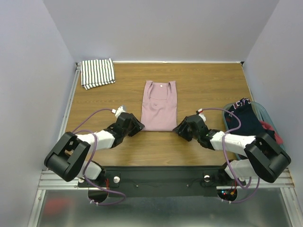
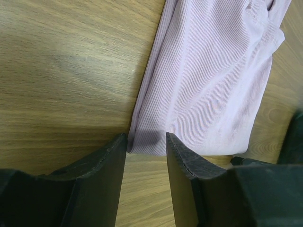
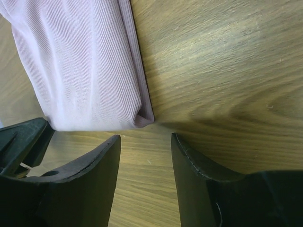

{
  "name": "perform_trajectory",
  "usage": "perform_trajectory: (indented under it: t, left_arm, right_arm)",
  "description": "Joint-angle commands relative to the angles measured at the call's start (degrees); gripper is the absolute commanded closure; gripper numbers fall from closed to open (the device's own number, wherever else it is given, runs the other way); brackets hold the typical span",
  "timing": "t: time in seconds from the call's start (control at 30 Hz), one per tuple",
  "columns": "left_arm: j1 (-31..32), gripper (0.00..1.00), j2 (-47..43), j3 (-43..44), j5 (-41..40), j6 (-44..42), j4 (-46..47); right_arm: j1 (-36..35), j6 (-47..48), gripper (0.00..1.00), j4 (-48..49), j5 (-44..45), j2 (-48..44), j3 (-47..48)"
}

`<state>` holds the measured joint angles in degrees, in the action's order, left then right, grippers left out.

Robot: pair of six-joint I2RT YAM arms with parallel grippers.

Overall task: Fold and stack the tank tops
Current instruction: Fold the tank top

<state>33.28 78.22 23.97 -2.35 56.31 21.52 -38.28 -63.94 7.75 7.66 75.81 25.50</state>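
Next, my left gripper grips the pink tank top's near corner, opposite the right gripper's corner, to fold its near edge toward its neck.
The dusty pink tank top lies flat mid-table, both straps showing, neck end far. The striped tank top sits folded at the far left corner. My left gripper hovers at the pink top's near left corner, jaws open with that corner of the pink top between the fingertips. My right gripper stands open at the near right corner; the pink top ends just ahead of the right gripper.
A teal basket at the right edge holds a dark navy garment and a red one. Grey walls enclose the wooden table on three sides. Purple cables loop off both arms.
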Motion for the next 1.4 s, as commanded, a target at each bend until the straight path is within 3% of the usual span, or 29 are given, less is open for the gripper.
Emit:
perform_trajectory:
  t: [0.0,0.47,0.63,0.77,0.87,1.37]
  left_arm:
    - [0.0,0.51,1.9,-1.6,-0.6,-0.3,-2.9]
    - [1.3,0.55,3.6,-1.4,-0.5,-1.3,-2.5]
    - [1.5,0.48,2.3,-1.4,-1.3,-1.6,-5.4]
    - [1.6,0.36,-1.1,-2.1,-3.0,-1.7,-7.3]
    - [1.6,0.35,-2.5,-2.6,-2.5,-1.7,-8.0]
    - [2.7,0.51,4.2,-4.8,0.7,3.7,-1.4]
  right_arm:
    - [0.2,-1.5,0.48,3.5,2.6,2.0,-0.6]
    - [0.3,-0.5,0.59,5.5,4.2,6.9,0.8]
    - [0.3,0.7,0.71,5.3,5.0,7.0,0.8]
    - [0.3,1.5,0.90,5.3,5.2,7.1,1.1]
    - [0.3,2.2,0.97,5.3,4.6,7.6,1.8]
    - [0.3,3.8,1.00,4.3,3.1,7.1,3.2]
